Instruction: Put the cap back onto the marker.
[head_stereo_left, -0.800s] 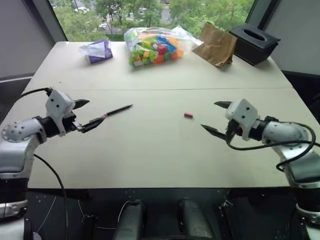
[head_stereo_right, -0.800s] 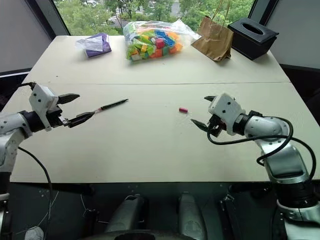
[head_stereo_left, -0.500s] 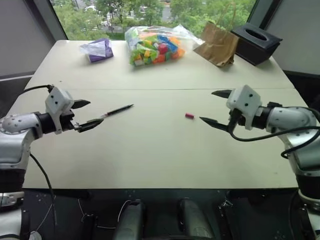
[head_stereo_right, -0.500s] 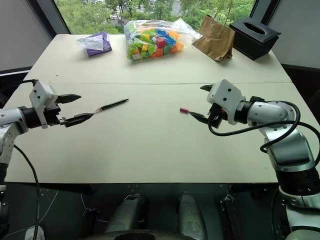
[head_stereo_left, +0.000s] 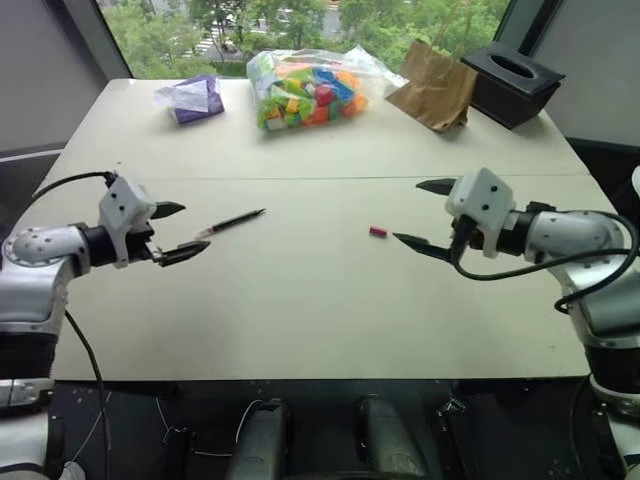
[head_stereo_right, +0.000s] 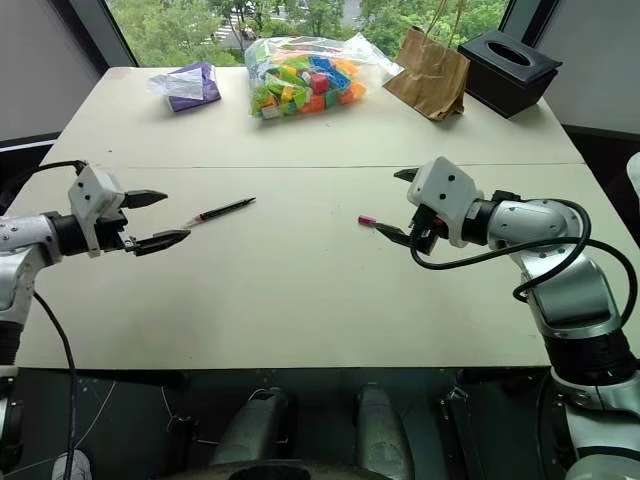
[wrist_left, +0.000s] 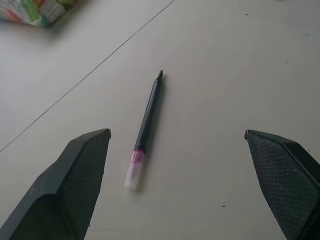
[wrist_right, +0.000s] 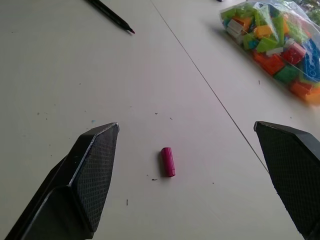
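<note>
My left gripper is to grab the marker next by its black body (head_stereo_left: 236, 220), because the marker's inked tip (head_stereo_left: 262, 211) is bare.
The marker (head_stereo_left: 232, 221), a thin black stick with a pinkish end, lies on the table left of centre; in the left wrist view the marker (wrist_left: 147, 120) lies between and beyond the fingers. My left gripper (head_stereo_left: 170, 232) hovers open just left of it, apart from it. The cap (head_stereo_left: 377, 232), a tiny red-pink cylinder, lies right of centre, and shows as the cap (wrist_right: 168, 161) in the right wrist view. My right gripper (head_stereo_left: 425, 215) is open just to the right of the cap, not touching it. Nothing is held.
At the table's far side sit a purple-white bag (head_stereo_left: 192, 99), a clear bag of coloured bricks (head_stereo_left: 308, 91), a brown paper bag (head_stereo_left: 434, 90) and a black tissue box (head_stereo_left: 508, 85). A seam (head_stereo_left: 330, 179) crosses the table.
My right gripper has risen and moved left, closer to the cap. My left gripper has stayed beside the marker. Marker and cap have not moved.
</note>
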